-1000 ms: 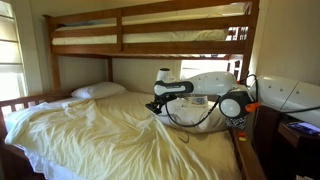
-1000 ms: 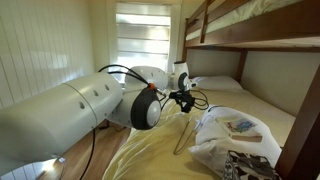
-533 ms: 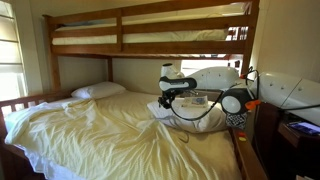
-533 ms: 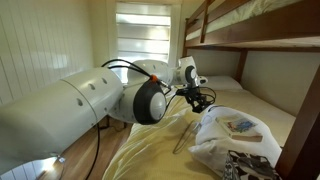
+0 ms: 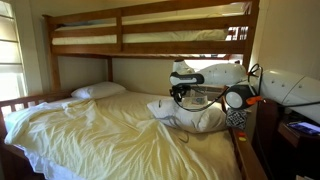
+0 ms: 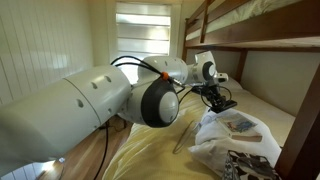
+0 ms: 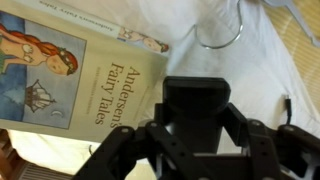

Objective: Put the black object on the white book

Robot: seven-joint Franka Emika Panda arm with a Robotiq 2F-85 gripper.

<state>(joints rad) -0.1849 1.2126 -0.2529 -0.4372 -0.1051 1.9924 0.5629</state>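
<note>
My gripper should move the black object over the cover [image 7: 110, 82] before letting go of it, because the object is hanging over white cloth beside the white book's edge.
My gripper [image 7: 196, 128] is shut on the black object [image 7: 196, 98], a dark blocky piece between the two fingers. It hangs just above the white pillow, which shows as a white, puffy, creased mass in both exterior views [image 5: 197, 119] [image 6: 222, 143] and fills the wrist view [image 7: 255, 65]. A picture book titled "Andersen's Fairy Tales" [image 7: 60, 75] lies on that mass, left of the jaws; it also shows in an exterior view [image 6: 241, 125]. The gripper is over the far part of the mass in both exterior views [image 5: 181, 95] [image 6: 224, 104].
A thin dark strip [image 6: 180, 138] lies on the cream sheet [image 5: 100, 135] beside the white mass. A flat white pillow [image 5: 98, 90] lies at the head of the lower bunk. The wooden upper bunk [image 5: 150, 30] is overhead. A clear loop [image 7: 220, 35] lies on the mass.
The gripper has moved from over the cream sheet to above the white mass and the picture book, still shut. The thin dark strip on the sheet has not moved.
</note>
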